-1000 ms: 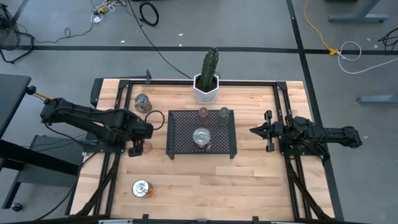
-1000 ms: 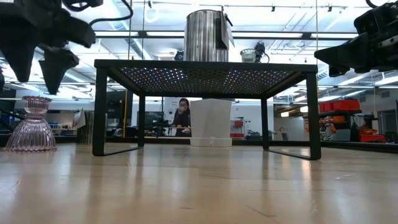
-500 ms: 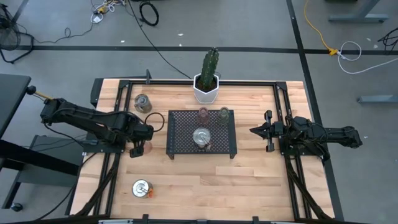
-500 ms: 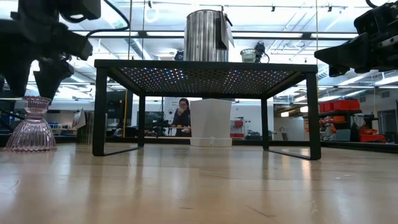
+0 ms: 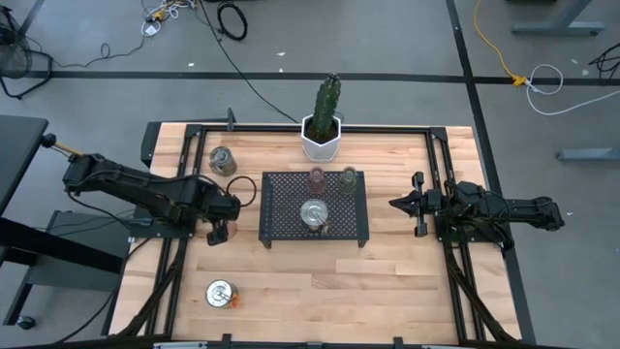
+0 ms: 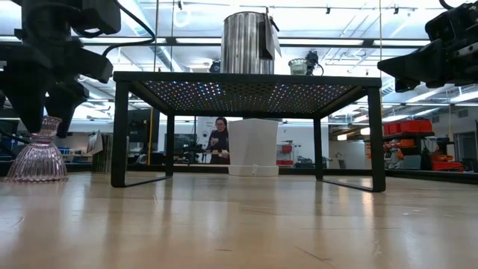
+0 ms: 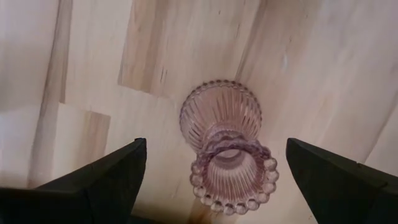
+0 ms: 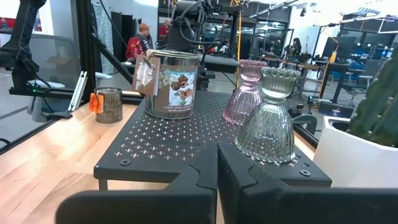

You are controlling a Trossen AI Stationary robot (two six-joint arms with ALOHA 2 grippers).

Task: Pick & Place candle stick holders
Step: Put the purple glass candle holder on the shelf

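Observation:
My left gripper should grab the pink holder by its beaded top rim [image 7: 234, 203] next, to place the holder on the tray.
A pink ribbed glass holder [image 7: 227, 143] stands upright on its wide base on the bare wood left of the black mesh tray [image 5: 281, 233]; it also shows in the low view [image 6: 37, 157]. My left gripper [image 7: 214, 149] hangs open right above it [image 5: 217, 229], one finger on either side of its beaded top rim [image 6: 45, 112], touching nothing. On the tray stand a shiny silver holder [image 5: 313, 213], a pinkish glass one [image 5: 317, 177] and a greenish one [image 5: 348, 179]. My right gripper [image 5: 395, 204] waits shut, right of the tray.
A silver holder [image 5: 221, 160] stands at the far left, and another with an orange tag [image 5: 222, 293] at the near left. The white cactus pot [image 5: 322, 138] stands behind the tray. Bare wood lies in front of the tray.
My left gripper has come down over the pink glass holder and shifted a little toward the tray, its fingers staying open. The holder has not moved.

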